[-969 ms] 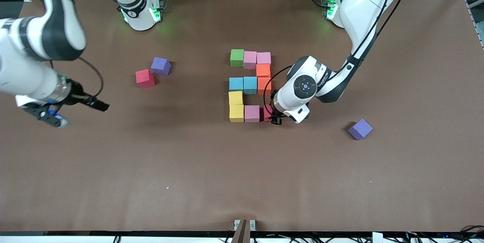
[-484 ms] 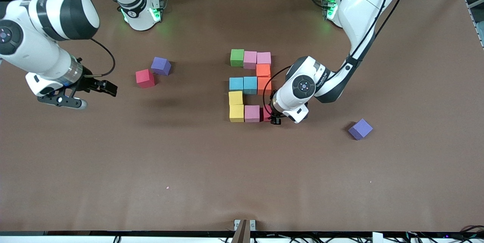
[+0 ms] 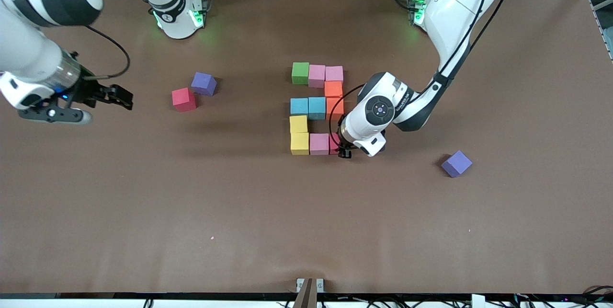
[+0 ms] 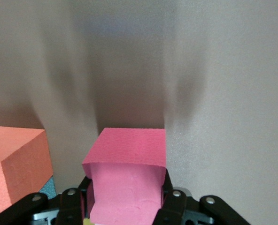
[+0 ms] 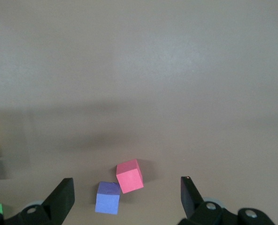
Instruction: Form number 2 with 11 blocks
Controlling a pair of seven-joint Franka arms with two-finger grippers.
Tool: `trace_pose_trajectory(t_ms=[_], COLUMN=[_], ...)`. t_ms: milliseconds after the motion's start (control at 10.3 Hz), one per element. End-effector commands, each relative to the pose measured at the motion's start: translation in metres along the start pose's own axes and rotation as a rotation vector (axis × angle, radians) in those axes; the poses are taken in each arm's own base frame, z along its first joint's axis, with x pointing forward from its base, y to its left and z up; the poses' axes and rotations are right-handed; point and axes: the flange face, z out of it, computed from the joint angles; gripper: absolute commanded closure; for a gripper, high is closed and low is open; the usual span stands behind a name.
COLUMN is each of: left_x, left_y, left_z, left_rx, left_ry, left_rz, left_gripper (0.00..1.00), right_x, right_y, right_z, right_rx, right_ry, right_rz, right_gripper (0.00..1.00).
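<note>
The red-pink cube's lower edge (image 3: 333, 153) (image 4: 132, 129) stands on the tabletop beside the pink cube, so the red-pink cube would stay standing there and my left gripper should release it.
The number 2 stands mid-table as a run of blocks: green (image 3: 300, 73), two pink (image 3: 316, 75), two orange (image 3: 333, 89), two blue (image 3: 299, 106), two yellow (image 3: 298, 124) and a pink cube (image 3: 319, 143). My left gripper (image 3: 341, 150) (image 4: 126, 197) is shut on a red-pink cube (image 3: 334, 144) (image 4: 129, 150), held low beside that last pink cube, below an orange cube (image 4: 17, 168). My right gripper (image 3: 109, 109) (image 5: 126, 199) hangs open with nothing in it over the right arm's end of the table.
A loose red cube (image 3: 184, 99) (image 5: 129, 176) touches a purple cube (image 3: 204, 83) (image 5: 107, 197) between the right gripper and the digit. Another purple cube (image 3: 456, 163) lies toward the left arm's end, nearer the front camera.
The right arm swung, carrying its open gripper toward the bases. The left gripper edged its cube closer to the pink cube of the digit's nearest row.
</note>
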Motion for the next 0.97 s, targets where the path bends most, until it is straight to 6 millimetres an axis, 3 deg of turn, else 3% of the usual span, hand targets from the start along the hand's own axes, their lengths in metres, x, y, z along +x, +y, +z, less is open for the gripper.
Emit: trace_pose_trajectory(t_ms=[0,194,387,581,872], left_x=[-0.003,-0.003,-0.004,-0.005,-0.006], left_y=[0.006,0.008,0.011,0.012,0.013], left_z=[0.003,0.004,0.004,0.005,-0.012], left_rx=[-0.024,-0.024,-0.028,-0.039,-0.054], left_ry=[0.015,0.014,0.009,0.025,0.042], left_rz=[0.002,0.003,0.002,0.025,0.034], left_gripper=[0.47,0.46,0.44,0.00,0.00], right_x=[-0.002,-0.005,-0.006,-0.003,0.003], right_y=[0.019,0.034,0.040,0.049,0.039], right_z=[-0.038,-0.064,-0.068,-0.078,-0.088], right_rx=[-0.010,-0.010,-0.009,-0.005,-0.006], right_ry=[0.017,0.016,0.018,0.040,0.060], right_rz=[-0.054,-0.071,-0.071,-0.060,-0.087], right_gripper=[0.00,0.00,0.00,0.00,0.00])
